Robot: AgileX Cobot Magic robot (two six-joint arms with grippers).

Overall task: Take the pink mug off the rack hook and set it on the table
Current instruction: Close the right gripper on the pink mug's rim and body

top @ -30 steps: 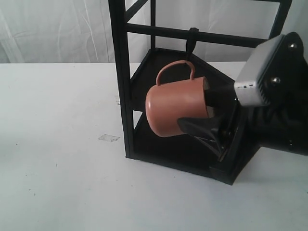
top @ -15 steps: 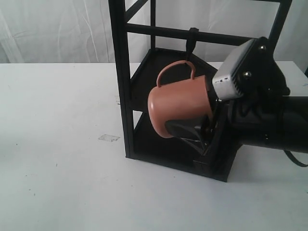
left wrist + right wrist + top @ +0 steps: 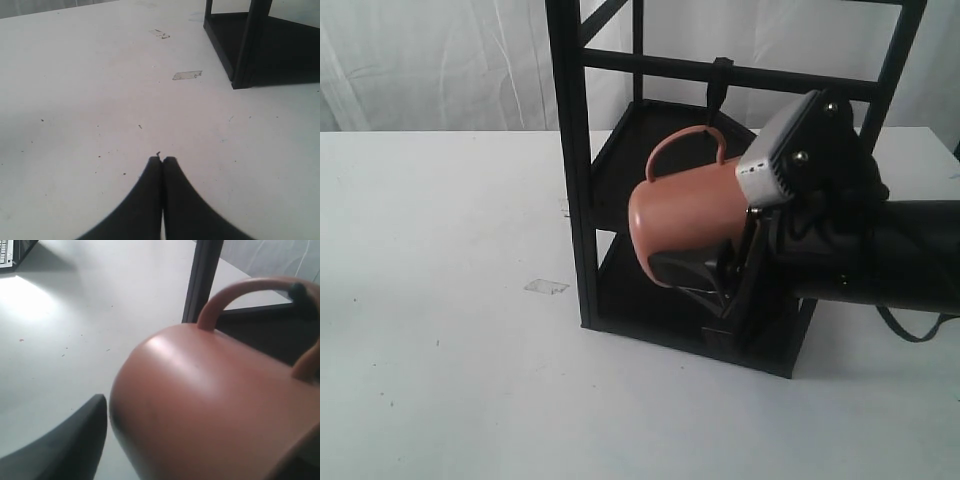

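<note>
The right gripper grabs the pink mug by its body (image 3: 685,215) next, leaving the pink mug's handle (image 3: 682,135) free to slip off the rack hook.
The pink mug (image 3: 685,210) hangs tilted by its handle from the rack hook (image 3: 722,85), in front of the black rack (image 3: 570,150), higher than the lower shelf. My right gripper (image 3: 705,245) reaches in from the right and is open, its fingers straddling the mug's body. One dark finger (image 3: 685,270) lies across the mug's lower front. In the right wrist view the mug (image 3: 215,405) fills the frame, and a narrow gap shows between it and one finger (image 3: 75,440). The hook tip (image 3: 298,290) sits in the handle loop. My left gripper (image 3: 162,160) is shut over the white table (image 3: 90,100), holding nothing.
A small clear tape patch (image 3: 547,287) lies on the table (image 3: 440,330) left of the rack's front post. The rack's posts and shelves are behind the mug. A dark device edge (image 3: 10,255) shows at one corner of the right wrist view.
My right gripper has pushed further left in front of the rack, so its fingers now reach along the mug's body. The mug has stayed on the hook. The left gripper's earlier state is not shown.
</note>
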